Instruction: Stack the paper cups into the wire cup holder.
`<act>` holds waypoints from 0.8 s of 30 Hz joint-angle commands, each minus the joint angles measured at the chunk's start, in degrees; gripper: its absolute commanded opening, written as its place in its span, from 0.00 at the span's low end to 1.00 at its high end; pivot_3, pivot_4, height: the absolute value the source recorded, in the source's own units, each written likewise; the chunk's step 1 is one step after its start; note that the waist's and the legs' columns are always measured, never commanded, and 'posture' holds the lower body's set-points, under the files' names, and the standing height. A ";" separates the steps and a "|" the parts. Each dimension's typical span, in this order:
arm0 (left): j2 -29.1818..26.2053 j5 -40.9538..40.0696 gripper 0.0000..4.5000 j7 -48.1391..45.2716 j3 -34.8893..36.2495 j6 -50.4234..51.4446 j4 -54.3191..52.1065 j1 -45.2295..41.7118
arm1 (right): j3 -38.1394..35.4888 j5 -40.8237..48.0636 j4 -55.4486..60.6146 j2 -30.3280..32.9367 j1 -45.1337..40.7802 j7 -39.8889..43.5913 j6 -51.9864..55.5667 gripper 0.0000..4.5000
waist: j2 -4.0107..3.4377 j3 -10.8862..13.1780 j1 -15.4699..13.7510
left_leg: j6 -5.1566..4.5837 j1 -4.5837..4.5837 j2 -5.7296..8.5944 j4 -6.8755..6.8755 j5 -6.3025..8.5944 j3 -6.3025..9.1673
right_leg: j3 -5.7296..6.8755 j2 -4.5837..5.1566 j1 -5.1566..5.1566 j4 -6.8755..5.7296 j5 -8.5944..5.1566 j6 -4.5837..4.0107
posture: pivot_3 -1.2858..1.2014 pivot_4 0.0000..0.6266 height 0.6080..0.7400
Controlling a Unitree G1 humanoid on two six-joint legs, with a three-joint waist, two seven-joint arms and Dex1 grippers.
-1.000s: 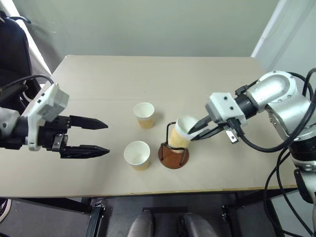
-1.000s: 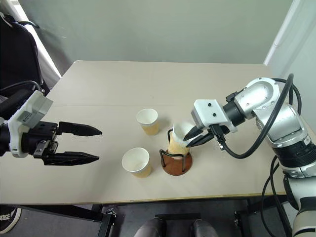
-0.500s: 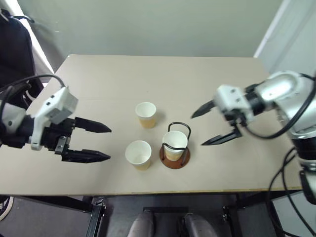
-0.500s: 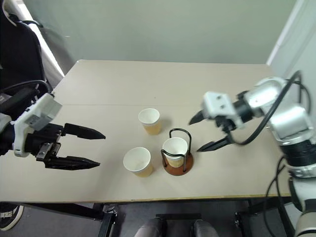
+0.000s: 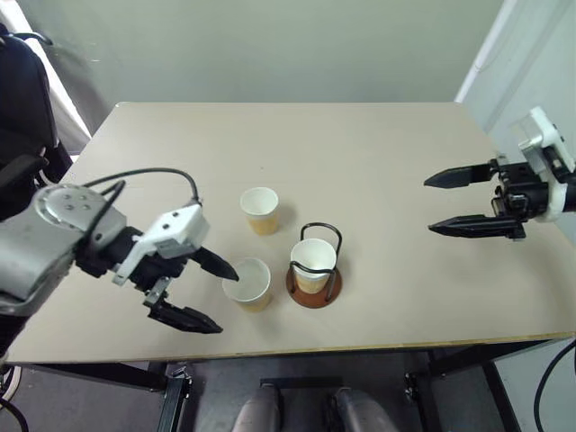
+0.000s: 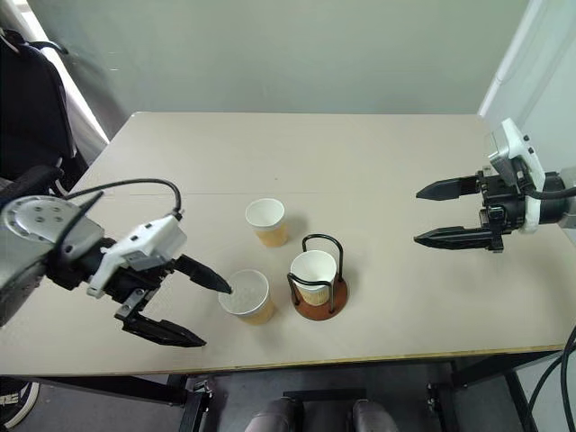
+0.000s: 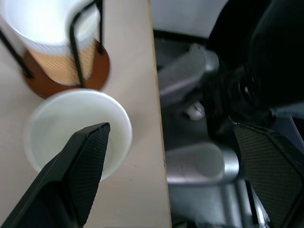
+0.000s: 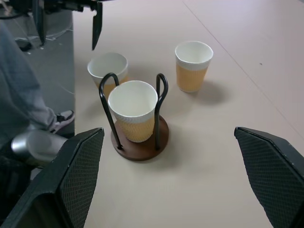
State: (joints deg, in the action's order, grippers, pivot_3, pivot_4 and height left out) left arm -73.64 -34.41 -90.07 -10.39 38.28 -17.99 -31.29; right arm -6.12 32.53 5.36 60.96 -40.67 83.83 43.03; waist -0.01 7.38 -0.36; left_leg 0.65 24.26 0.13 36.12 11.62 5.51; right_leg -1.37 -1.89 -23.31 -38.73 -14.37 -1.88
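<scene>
Both fingers of my left gripper are above the near cup's rim (image 5: 236, 298), one over the cup's opening (image 5: 248, 278), so it lowers first, then closes on that rim.
One paper cup (image 5: 315, 259) stands upright inside the wire cup holder (image 5: 312, 286), between its black loops. A second cup (image 5: 248, 283) sits just left of the holder, near the table's front edge. The third cup (image 5: 260, 210) stands farther back. My left gripper (image 5: 229, 301) is open beside the near cup, its upper finger (image 7: 88, 156) over that cup's (image 7: 71, 130) mouth, the other finger toward the table's front edge. My right gripper (image 5: 428, 207) is open and empty, well to the right of the holder (image 8: 142, 145), pointing toward it.
The beige table (image 5: 360, 153) has bare room behind and to the right of the cups. Its front edge (image 5: 378, 345) runs close to the holder and near cup. A dark chair (image 5: 22, 85) stands at the far left.
The right gripper let go of the cup, which now stands upright in the holder, then opened and drew away to the right. The left gripper dropped and swung right to the near cup.
</scene>
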 commanded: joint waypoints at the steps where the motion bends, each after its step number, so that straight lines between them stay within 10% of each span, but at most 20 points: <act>1: 0.08 3.57 1.00 -2.42 -1.81 -3.19 0.73 -1.45 | -3.19 1.34 2.39 1.70 0.64 -1.95 0.05 0.99 | 0.00 0.00 -0.05 | -0.02 0.00 0.00 0.01 0.00 0.00 | -0.01 0.00 0.02 0.00 -0.01 0.03 | 0.52 0.24 1.00; 9: 6.63 12.49 0.96 -0.62 -7.39 -7.50 1.68 -3.41 | -4.09 3.13 4.49 2.69 2.26 -4.20 0.34 1.00 | 0.01 0.00 -0.29 | -0.13 0.04 0.04 0.09 0.03 0.01 | -0.07 0.01 0.07 0.04 -0.02 0.17 | 0.52 0.24 1.00; 21: 9.23 18.04 0.05 -1.84 -9.26 -11.85 3.65 -2.97 | -4.42 4.75 5.31 5.02 3.42 -4.50 0.39 1.00 | 0.01 0.00 -0.36 | -0.23 0.09 0.05 0.15 0.09 -0.01 | -0.07 0.01 0.08 0.07 -0.08 0.29 | 0.52 0.24 1.00; 24: 9.35 17.94 0.00 -2.23 -8.36 -12.39 4.55 -3.84 | -4.11 4.64 5.01 5.02 3.24 -4.59 0.02 1.00 | 0.01 -0.01 -0.36 | -0.26 0.06 0.05 0.16 0.11 -0.01 | -0.07 0.01 0.12 0.07 -0.09 0.32 | 0.52 0.24 1.00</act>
State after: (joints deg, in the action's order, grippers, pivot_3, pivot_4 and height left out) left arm -64.17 -16.41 -90.10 -20.15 26.50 -14.05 -34.14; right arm -7.99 36.31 9.47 64.85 -36.84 79.46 43.55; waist 0.00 7.37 -0.73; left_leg 0.39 24.31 0.19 36.28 11.73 5.50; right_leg -1.44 -1.89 -23.18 -38.67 -14.47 -1.56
